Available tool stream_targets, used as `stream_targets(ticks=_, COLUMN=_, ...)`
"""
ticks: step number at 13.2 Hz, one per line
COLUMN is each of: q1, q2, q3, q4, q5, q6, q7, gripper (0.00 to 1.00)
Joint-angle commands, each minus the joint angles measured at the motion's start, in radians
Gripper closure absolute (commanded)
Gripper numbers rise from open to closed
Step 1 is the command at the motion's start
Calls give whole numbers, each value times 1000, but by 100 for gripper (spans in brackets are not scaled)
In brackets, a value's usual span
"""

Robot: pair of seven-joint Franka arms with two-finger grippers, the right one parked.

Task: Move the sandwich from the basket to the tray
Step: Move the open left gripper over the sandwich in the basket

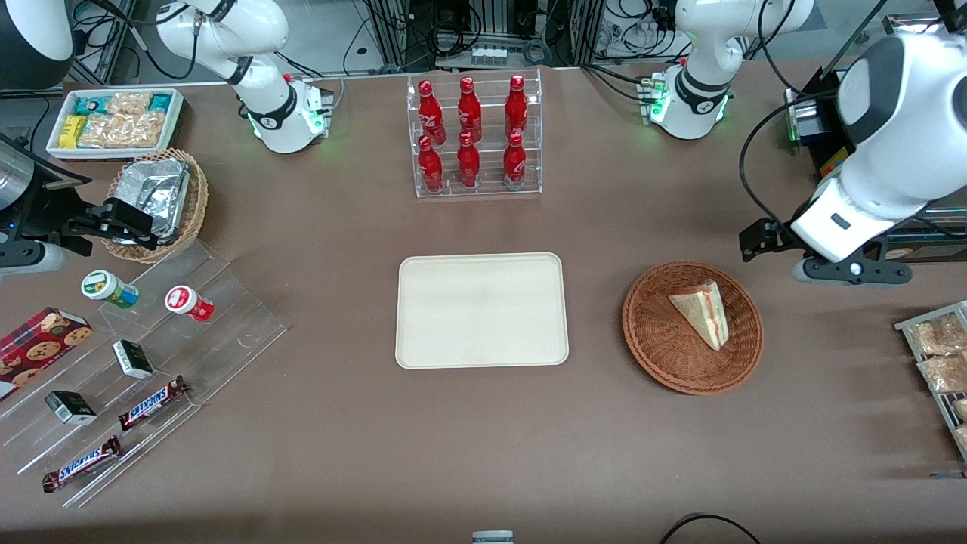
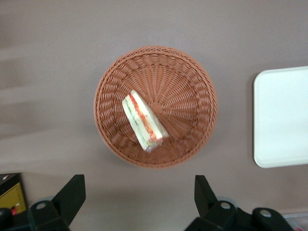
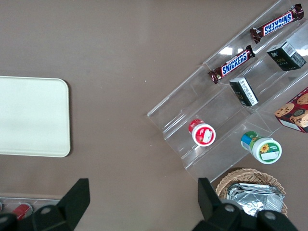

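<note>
My gripper picks up the sandwich by its end with the bunched clear wrap (image 1: 702,292) next, to place it on the cream tray (image 1: 481,310).
The sandwich (image 1: 702,311) (image 2: 143,120), a pale triangular wedge with red filling at its edge, lies in the reddish-brown wicker basket (image 1: 665,344) (image 2: 187,82). The cream tray (image 1: 481,310) (image 2: 284,120) lies bare beside the basket, toward the parked arm's end. My gripper (image 1: 758,240) (image 2: 138,185) hangs high above the table, a little farther from the front camera than the basket and off its rim. Its fingers stand wide apart, open, with nothing between them.
A clear rack of red bottles (image 1: 476,136) stands farther from the front camera than the tray. A stepped acrylic stand (image 1: 151,355) with snacks, a tan basket of foil packets (image 1: 159,200) and a white bin (image 1: 113,121) sit toward the parked arm's end. A snack rack (image 1: 937,355) lies at the working arm's end.
</note>
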Motion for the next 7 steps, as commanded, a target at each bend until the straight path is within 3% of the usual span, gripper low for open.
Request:
stream_targets(ticks=1, q1=4, q2=-48, q3=10, q4=-142, q5=-6, q6=91, q7=-69, gripper=0)
stream_targets(ticks=7, q1=2, q2=-65, q3=8, q4=-347, q5=-6, q6=356, q7=-296, gripper=0)
